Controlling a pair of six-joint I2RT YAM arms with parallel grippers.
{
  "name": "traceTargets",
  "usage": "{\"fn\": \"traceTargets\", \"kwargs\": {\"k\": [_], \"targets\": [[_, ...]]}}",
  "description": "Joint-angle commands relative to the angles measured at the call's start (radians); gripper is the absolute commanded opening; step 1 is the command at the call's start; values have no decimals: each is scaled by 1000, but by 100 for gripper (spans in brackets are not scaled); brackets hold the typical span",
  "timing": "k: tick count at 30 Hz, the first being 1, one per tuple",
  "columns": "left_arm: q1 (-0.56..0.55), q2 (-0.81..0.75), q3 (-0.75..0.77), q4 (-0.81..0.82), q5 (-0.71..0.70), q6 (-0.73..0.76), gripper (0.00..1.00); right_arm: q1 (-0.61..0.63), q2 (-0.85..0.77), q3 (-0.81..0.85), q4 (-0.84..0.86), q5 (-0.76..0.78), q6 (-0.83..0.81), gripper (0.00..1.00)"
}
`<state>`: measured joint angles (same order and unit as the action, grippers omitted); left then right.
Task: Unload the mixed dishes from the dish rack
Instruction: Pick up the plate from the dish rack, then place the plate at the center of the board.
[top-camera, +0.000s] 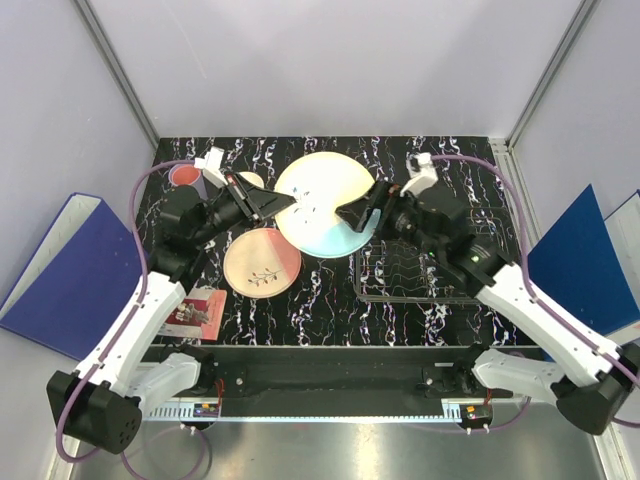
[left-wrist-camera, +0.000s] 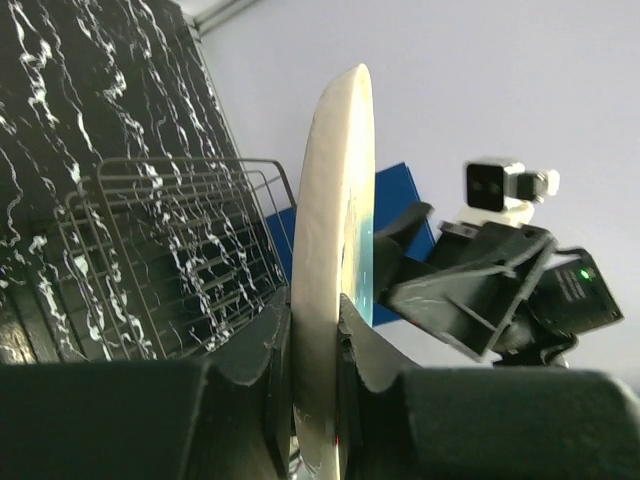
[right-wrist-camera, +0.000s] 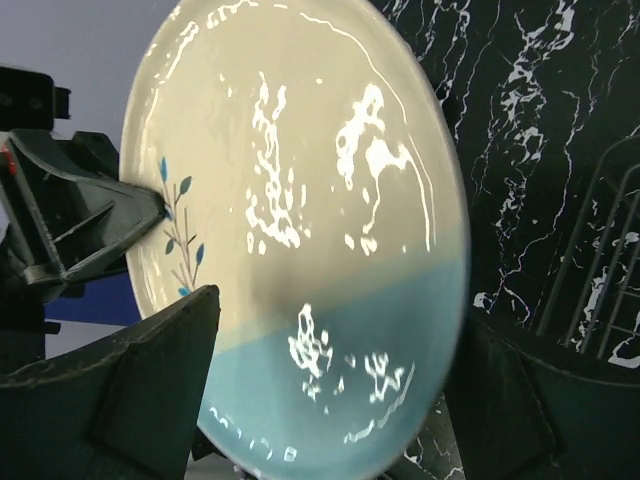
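Observation:
It's time for the right gripper to close on the plate's blue rim (top-camera: 365, 240). The plate (top-camera: 318, 185) already reaches in between its open fingers, and the left gripper still holds the other side.
My left gripper (top-camera: 287, 203) (left-wrist-camera: 315, 340) is shut on the left rim of the cream and light blue plate (top-camera: 318, 200) (left-wrist-camera: 335, 220) and holds it tilted, face up, above the table. My right gripper (top-camera: 353, 214) (right-wrist-camera: 335, 420) is open, its fingers spread wide at the blue side of the plate (right-wrist-camera: 300, 200), not clamping it. The wire dish rack (top-camera: 405, 268) (left-wrist-camera: 160, 260) looks empty. The pink and cream plate (top-camera: 262, 262) lies flat on the table. A red tumbler (top-camera: 183, 174) and a small cream cup (top-camera: 251, 180) stand at the back left.
A red printed card (top-camera: 197, 310) lies at the front left. Blue binders lean outside the table at the left (top-camera: 70, 270) and right (top-camera: 580, 255). White walls close in the back and sides.

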<state>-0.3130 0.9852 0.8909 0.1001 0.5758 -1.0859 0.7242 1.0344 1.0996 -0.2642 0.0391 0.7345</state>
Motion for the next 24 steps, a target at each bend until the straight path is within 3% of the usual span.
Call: {"fn": "traceTargets", "kwargs": {"k": [1, 4, 8, 9, 11, 12, 13, 16, 17, 18, 19, 24], "targets": [[-17, -56, 39, 198, 68, -60, 0, 6, 64, 28, 132, -110, 11, 91], [-17, -60, 42, 194, 73, -54, 0, 4, 102, 22, 154, -133, 23, 87], [-15, -66, 39, 170, 64, -31, 0, 3, 89, -10, 204, -148, 43, 59], [-15, -74, 39, 159, 56, -22, 0, 3, 84, -12, 206, -146, 42, 43], [-15, -76, 39, 121, 29, 4, 0, 4, 67, -15, 201, -146, 40, 25], [-15, -79, 42, 106, 19, 20, 2, 3, 62, -17, 200, -145, 39, 6], [-14, -79, 57, 61, 10, 36, 24, 4, 55, -17, 189, -140, 42, 0], [-9, -77, 114, -54, -30, 125, 65, 3, 29, -23, 172, -139, 36, 0], [-6, -77, 135, -97, -72, 182, 83, 4, 12, -24, 168, -136, 37, 0], [-3, -76, 184, -216, -109, 214, 92, 4, 6, -27, 157, -133, 34, 0], [2, -79, 209, -274, -205, 248, 99, 3, 1, -27, 151, -134, 34, 0], [14, -111, 324, -563, -557, 385, 99, 3, 3, -33, 135, -156, 32, 0]]}}
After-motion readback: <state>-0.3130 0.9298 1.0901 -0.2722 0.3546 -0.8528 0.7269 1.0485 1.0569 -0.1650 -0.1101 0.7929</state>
